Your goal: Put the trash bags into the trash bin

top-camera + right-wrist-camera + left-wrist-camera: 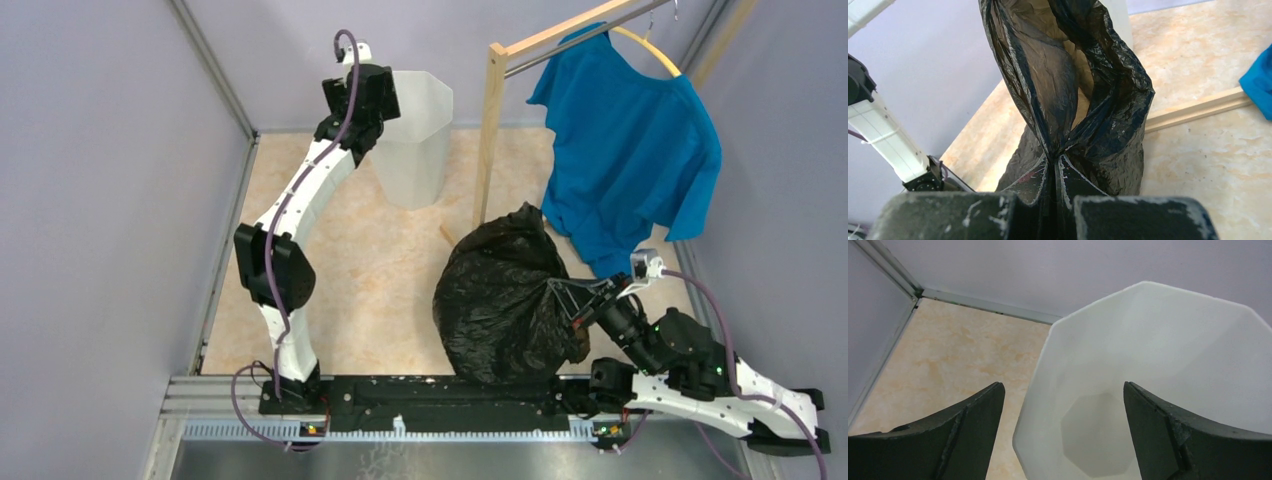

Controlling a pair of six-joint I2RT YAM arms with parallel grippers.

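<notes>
Next, my left gripper takes the white trash bin (415, 135) by its rim to bring the bin to the black trash bag (505, 295).
The black crinkly trash bag (505, 295) sits bunched on the floor at the near right. My right gripper (560, 295) is shut on a fold of it; in the right wrist view the plastic (1068, 85) rises from between the closed fingertips of that gripper (1055, 161), brownish where light passes. The white faceted trash bin (415, 135) stands upright at the back. My left gripper (370, 95) is open at the bin's left rim. In the left wrist view the left gripper (1063, 390) hangs over the bin (1158, 355), one finger outside the rim and one over the inside, which holds nothing.
A wooden rack (492, 130) stands right of the bin, with a blue shirt (630, 150) on a hanger. Its wooden base bar (1193, 111) lies on the floor behind the bag. Grey walls close the left, back and right sides.
</notes>
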